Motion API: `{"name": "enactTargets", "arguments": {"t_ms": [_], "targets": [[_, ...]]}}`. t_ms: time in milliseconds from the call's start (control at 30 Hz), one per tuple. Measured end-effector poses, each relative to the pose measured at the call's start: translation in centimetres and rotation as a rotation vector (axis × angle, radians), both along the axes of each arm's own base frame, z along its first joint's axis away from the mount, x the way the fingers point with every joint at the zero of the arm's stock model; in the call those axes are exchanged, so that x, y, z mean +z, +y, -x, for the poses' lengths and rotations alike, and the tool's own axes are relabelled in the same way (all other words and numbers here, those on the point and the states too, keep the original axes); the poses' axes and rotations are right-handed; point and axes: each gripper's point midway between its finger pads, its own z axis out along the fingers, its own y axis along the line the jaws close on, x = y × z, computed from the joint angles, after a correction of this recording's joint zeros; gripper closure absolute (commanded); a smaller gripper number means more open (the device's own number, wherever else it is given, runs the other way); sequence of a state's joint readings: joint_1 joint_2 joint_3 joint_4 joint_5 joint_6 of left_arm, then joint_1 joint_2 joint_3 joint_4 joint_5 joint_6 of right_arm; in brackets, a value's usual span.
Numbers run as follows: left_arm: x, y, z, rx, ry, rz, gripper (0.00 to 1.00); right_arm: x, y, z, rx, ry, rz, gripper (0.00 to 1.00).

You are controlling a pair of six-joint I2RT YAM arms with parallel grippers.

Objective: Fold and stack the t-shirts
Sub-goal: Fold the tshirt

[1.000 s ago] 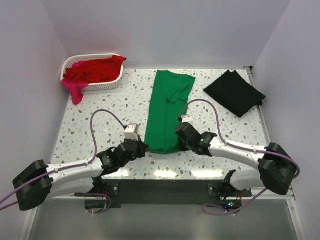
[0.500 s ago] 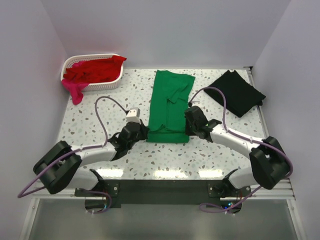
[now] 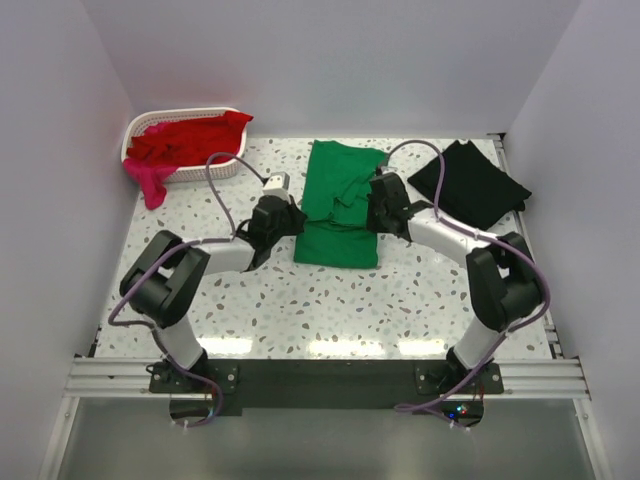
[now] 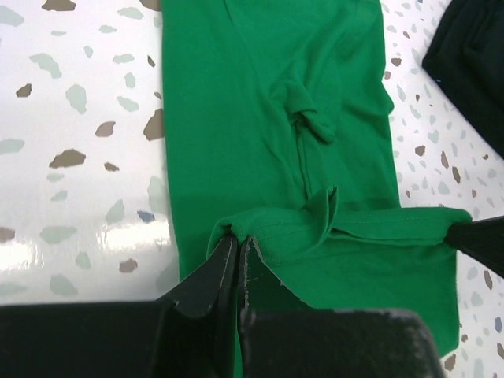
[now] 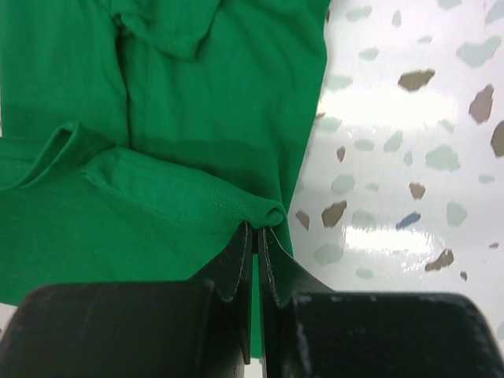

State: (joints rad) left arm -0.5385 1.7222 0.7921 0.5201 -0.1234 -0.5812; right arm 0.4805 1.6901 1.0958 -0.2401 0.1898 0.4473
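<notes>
The green shirt lies uncovered for a long part beyond the folded hem, so the hem's corner would drop short if released now. My right gripper should keep holding it and move about 6 cm outward and about 2 cm to the right first, then let go.
A bright green t-shirt (image 3: 335, 205) lies lengthwise in the middle of the table, its near end doubled back over itself. My left gripper (image 3: 291, 215) is shut on the folded hem's left corner (image 4: 236, 232). At the right corner (image 5: 266, 214) my right gripper (image 3: 375, 210) pinches the same hem, shut on the green cloth. A black t-shirt (image 3: 468, 184) lies folded at the back right. Red t-shirt (image 3: 186, 140) cloth fills the basket, and a magenta-pink one (image 3: 151, 183) hangs over its rim.
A white lattice basket (image 3: 215, 170) stands at the back left corner against the wall. White walls close in the table on the left, back and right. The speckled tabletop (image 3: 330, 300) shows bare in front of the green shirt. Purple cables loop above both arms.
Both grippers have carried the green shirt's near hem away from the arm bases toward the back, folding the lower part over the upper. The shirt now looks about three quarters as long.
</notes>
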Motion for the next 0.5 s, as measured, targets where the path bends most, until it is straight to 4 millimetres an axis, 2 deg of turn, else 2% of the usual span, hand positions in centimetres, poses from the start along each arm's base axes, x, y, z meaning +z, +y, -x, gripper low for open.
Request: {"name": "enactTargets", "arguments": {"t_ms": [100,233,433,467,500], "targets": [[-0.7,-0.1,-1.8,-0.012,0.015,0.004,1.00,0.4,-0.2,-1.8,-0.010,-0.009,-0.003,1.00],[-0.7,0.0,-4.0,-0.020,0.004,0.007,1.00,0.5,-0.6,-4.4,-0.022,-0.017,-0.007,1.00],[-0.4,-0.5,-6.4,-0.047,-0.015,0.015,1.00,-0.5,-1.5,-6.2,-0.037,0.002,0.006,1.00],[-0.5,-0.7,-6.8,-0.051,-0.014,0.015,0.93,-0.7,-1.5,-6.3,-0.037,0.009,0.005,1.00],[-0.6,-0.9,-7.2,-0.054,-0.015,0.016,0.83,-1.1,-1.6,-6.4,-0.034,0.023,0.006,0.90]]}}
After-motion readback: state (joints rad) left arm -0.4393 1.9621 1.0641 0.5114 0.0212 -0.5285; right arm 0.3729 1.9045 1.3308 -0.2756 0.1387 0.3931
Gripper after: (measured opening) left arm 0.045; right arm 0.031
